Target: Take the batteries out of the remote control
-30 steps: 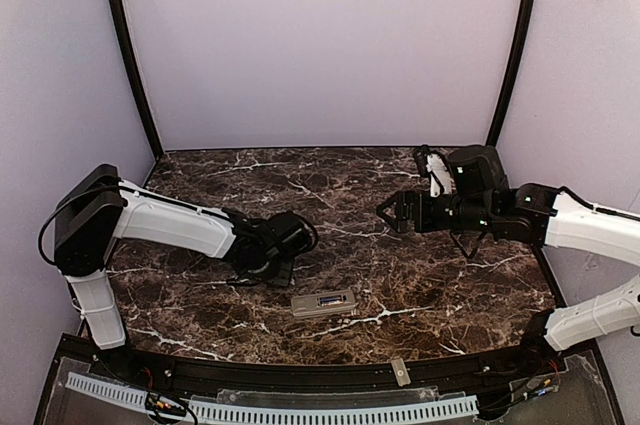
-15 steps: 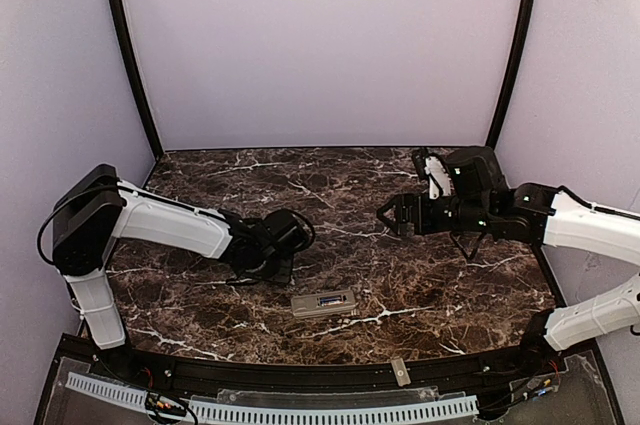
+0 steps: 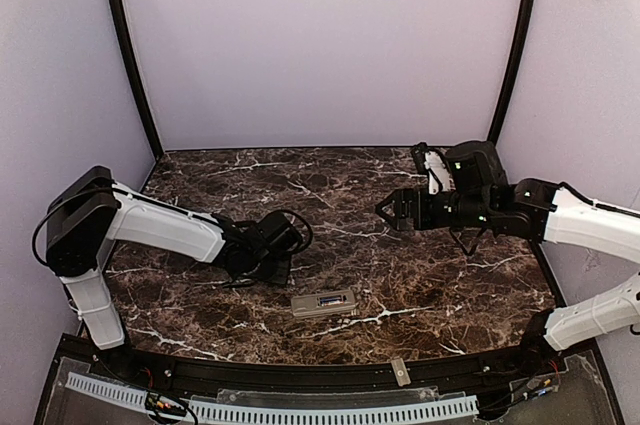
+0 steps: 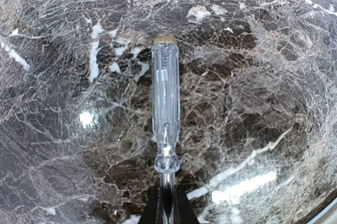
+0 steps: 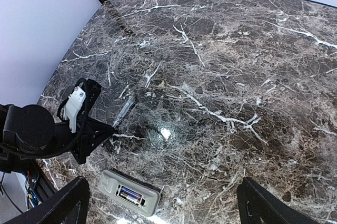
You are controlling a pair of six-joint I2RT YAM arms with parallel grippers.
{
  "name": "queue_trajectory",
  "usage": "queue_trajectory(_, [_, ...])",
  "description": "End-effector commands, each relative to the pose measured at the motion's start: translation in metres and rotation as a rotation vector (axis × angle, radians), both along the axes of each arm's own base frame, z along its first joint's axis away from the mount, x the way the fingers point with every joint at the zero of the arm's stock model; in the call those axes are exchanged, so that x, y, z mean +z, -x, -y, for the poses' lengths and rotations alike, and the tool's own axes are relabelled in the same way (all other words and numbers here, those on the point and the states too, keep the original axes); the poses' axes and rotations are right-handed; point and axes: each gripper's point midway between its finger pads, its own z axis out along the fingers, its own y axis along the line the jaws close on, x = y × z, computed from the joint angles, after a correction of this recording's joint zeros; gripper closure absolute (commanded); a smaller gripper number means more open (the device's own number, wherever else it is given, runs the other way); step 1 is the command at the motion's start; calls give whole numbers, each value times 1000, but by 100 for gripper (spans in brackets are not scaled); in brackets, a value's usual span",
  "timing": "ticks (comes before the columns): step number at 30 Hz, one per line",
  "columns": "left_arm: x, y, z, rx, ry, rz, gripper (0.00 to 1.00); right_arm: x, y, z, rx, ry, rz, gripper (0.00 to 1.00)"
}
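My left gripper will take the clear-handled screwdriver [image 4: 166,103] off the marble if I lift it now, because its fingers pinch the screwdriver's metal stem from both sides.
The remote control [image 3: 323,303] lies back-up on the marble near the front, its battery recess open. In the right wrist view the remote [image 5: 129,192] shows a dark battery [image 5: 130,196] in the recess. My left gripper [image 3: 284,267] is low over the table, just left and behind the remote. It is shut on the metal shaft of a clear-handled screwdriver [image 4: 166,103], which lies along the marble away from the fingers [image 4: 179,211]. My right gripper [image 3: 392,210] hangs open and empty above the table's right middle, well apart from the remote.
A small flat grey cover piece [image 3: 400,372] rests on the black front rail. The left arm's wrist [image 5: 79,121] and the screwdriver [image 5: 124,110] show in the right wrist view. Black frame posts and lilac walls close in the back and sides.
My left gripper has slid a little to the left with the screwdriver. The right gripper has barely shifted. The remote has not moved.
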Motion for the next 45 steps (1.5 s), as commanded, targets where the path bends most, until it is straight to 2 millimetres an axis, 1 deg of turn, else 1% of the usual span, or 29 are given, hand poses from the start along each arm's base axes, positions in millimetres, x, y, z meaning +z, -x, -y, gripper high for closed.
queue_trajectory(1, [-26, 24, -18, -53, -56, -113, 99, 9, -3, -2, -5, -20, -3, 3])
queue_trajectory(5, [-14, 20, -14, -101, -41, -70, 100, 12, -2, -2, -3, -29, -7, 3])
queue_trajectory(6, [-6, 17, -9, -125, -25, -45, 100, 13, -1, -2, -3, -31, -10, 3])
queue_trajectory(7, [-3, 18, -9, -139, -21, -37, 100, 15, -1, -3, -1, -36, -12, 3])
queue_trajectory(8, [6, 15, -4, -168, -3, -8, 100, 16, 0, -3, 1, -42, -16, 2])
queue_trajectory(9, [9, 15, -3, -185, 3, 1, 100, 17, 1, -4, 6, -48, -20, 2])
queue_trajectory(10, [19, 13, 2, -214, 17, 32, 100, 18, 3, -5, 14, -55, -31, 2])
queue_trajectory(11, [23, 13, 2, -225, 19, 48, 100, 18, 6, -8, 32, -66, -45, 2])
queue_trajectory(12, [33, 11, 5, -254, 27, 78, 100, 18, 8, -10, 47, -75, -62, 2])
queue_trajectory(13, [37, 11, 6, -269, 26, 93, 100, 18, 11, -12, 61, -83, -77, 2])
queue_trajectory(14, [46, 11, 10, -302, 32, 120, 100, 17, 14, -13, 72, -85, -96, 2])
queue_trajectory(15, [49, 14, 13, -347, 31, 130, 100, 16, 17, -14, 85, -91, -113, 2])
queue_trajectory(16, [58, 13, 17, -364, 52, 155, 100, 15, 20, -16, 103, -98, -130, 2])
queue_trajectory(18, [69, 16, 26, -425, 74, 180, 100, 16, 28, -20, 151, -114, -162, 2])
queue_trajectory(22, [90, 28, 45, -554, 128, 230, 100, 22, 43, -26, 247, -141, -223, 2])
queue_trajectory(23, [99, 32, 51, -589, 148, 252, 100, 24, 47, -27, 274, -148, -236, 2])
queue_trajectory(27, [122, 40, 61, -665, 188, 322, 100, 28, 57, -30, 332, -165, -297, 2])
queue_trajectory(28, [124, 44, 63, -691, 199, 322, 100, 30, 59, -31, 343, -173, -308, 2])
queue_trajectory(31, [141, 52, 72, -772, 243, 366, 100, 34, 67, -35, 391, -199, -351, 2])
queue_trajectory(34, [150, 70, 84, -877, 318, 345, 100, 38, 74, -39, 447, -212, -368, 2])
queue_trajectory(40, [171, 94, 99, -990, 449, 300, 100, 39, 87, -44, 544, -224, -398, 3])
queue_trajectory(45, [184, 105, 105, -1037, 513, 283, 100, 34, 93, -48, 580, -233, -439, 7])
